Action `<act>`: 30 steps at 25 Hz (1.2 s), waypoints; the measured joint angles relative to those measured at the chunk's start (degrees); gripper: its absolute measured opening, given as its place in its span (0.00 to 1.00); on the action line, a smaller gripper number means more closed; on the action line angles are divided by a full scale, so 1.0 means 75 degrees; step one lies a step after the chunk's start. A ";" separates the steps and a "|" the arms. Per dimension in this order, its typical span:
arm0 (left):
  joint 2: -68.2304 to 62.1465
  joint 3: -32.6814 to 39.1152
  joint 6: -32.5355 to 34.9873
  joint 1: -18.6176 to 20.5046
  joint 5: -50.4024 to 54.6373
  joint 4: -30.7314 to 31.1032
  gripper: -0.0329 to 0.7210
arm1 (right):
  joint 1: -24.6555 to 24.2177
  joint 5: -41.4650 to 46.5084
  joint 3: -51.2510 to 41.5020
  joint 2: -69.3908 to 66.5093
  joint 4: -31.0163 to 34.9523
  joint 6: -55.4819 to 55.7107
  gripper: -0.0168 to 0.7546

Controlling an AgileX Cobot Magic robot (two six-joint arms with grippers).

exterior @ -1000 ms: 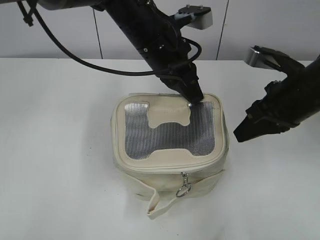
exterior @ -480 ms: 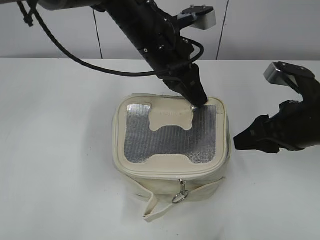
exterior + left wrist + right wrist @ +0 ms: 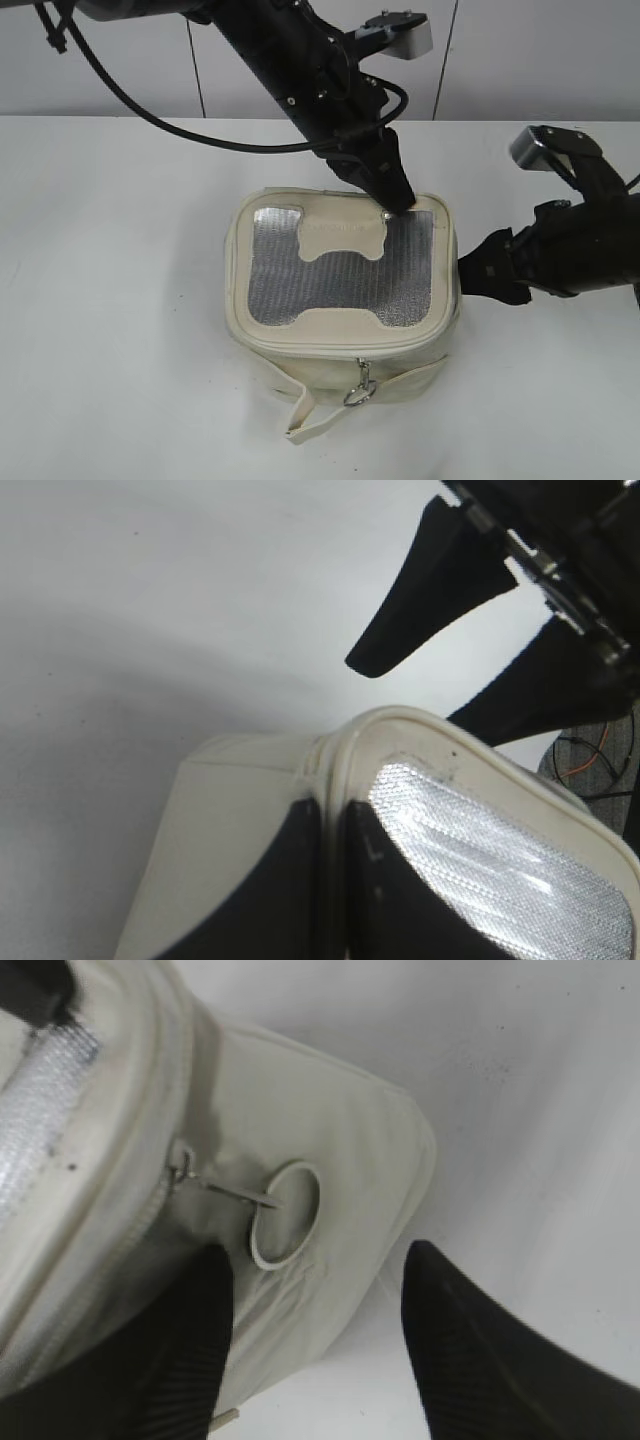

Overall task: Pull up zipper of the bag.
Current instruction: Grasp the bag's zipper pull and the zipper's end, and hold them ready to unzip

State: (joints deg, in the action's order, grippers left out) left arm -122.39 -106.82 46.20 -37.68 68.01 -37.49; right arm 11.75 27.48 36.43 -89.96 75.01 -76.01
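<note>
Next, the right gripper grabs the silver slider by its ring pull [image 3: 358, 395] to pull up the bag's zipper [image 3: 300, 352].
The cream bag [image 3: 270, 345] stands mid-table, its lid showing a grey ribbed window and a bone-shaped patch. My left gripper [image 3: 398, 208] reaches down to the lid's back right corner and is shut on the lid rim [image 3: 332, 780], one finger on each side of it. The zipper [image 3: 300, 349] runs round the lid edge. One silver slider with a ring pull [image 3: 358, 394] hangs at the front. A second ring pull [image 3: 285, 1212] lies against the bag's right side. My right gripper [image 3: 315, 1295] is open just in front of that ring, touching nothing.
A loose cream strap [image 3: 310, 415] trails off the bag's front onto the white table [image 3: 110, 300]. The right gripper's dark fingers [image 3: 430, 590] show beyond the bag in the left wrist view. A white wall stands behind the table.
My right gripper has opened and come down and in to the bag's right side. The left gripper stays clamped; the bag shifted slightly.
</note>
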 joint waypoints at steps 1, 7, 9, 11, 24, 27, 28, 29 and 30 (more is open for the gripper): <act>0.0000 0.0000 0.0000 0.0000 0.0000 0.0000 0.09 | 0.0000 0.0000 0.0000 -0.0107 0.0154 -0.0188 0.58; 0.0000 0.0000 0.0000 0.0013 -0.0013 0.0102 0.09 | 0.0000 0.0138 -0.0023 -0.0699 0.1941 -0.2235 0.53; 0.0000 0.0000 0.0000 0.0013 -0.0016 0.0125 0.09 | 0.0000 0.0200 -0.0021 -0.0859 0.2426 -0.2736 0.46; 0.0000 0.0000 0.0000 0.0013 -0.0016 0.0117 0.09 | 0.0000 0.0291 -0.0021 -0.0962 0.2686 -0.3018 0.36; 0.0000 0.0000 0.0000 0.0000 -0.0055 0.0158 0.09 | 0.0000 0.0594 -0.0025 -0.0822 0.2460 -0.2146 0.03; 0.0000 0.0000 0.0000 0.0000 -0.0120 0.0166 0.09 | 0.0000 0.0530 -0.0025 -0.0434 0.2082 -0.1618 0.03; 0.0000 0.0000 0.0000 0.0000 -0.0127 0.0173 0.09 | 0.0000 0.0439 -0.0025 -0.0314 0.1866 -0.1357 0.03; 0.0000 0.0009 -0.0039 0.0000 -0.0143 0.0173 0.09 | 0.0000 0.0352 -0.0025 -0.0176 0.1516 -0.0983 0.03; 0.0000 0.0017 -0.0097 -0.0001 -0.0192 0.0173 0.09 | 0.0000 0.0279 -0.0025 -0.0051 0.1090 -0.0554 0.03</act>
State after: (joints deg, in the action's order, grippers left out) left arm -122.39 -106.70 45.47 -37.68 66.58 -36.19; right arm 11.75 29.57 36.24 -90.35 83.19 -80.16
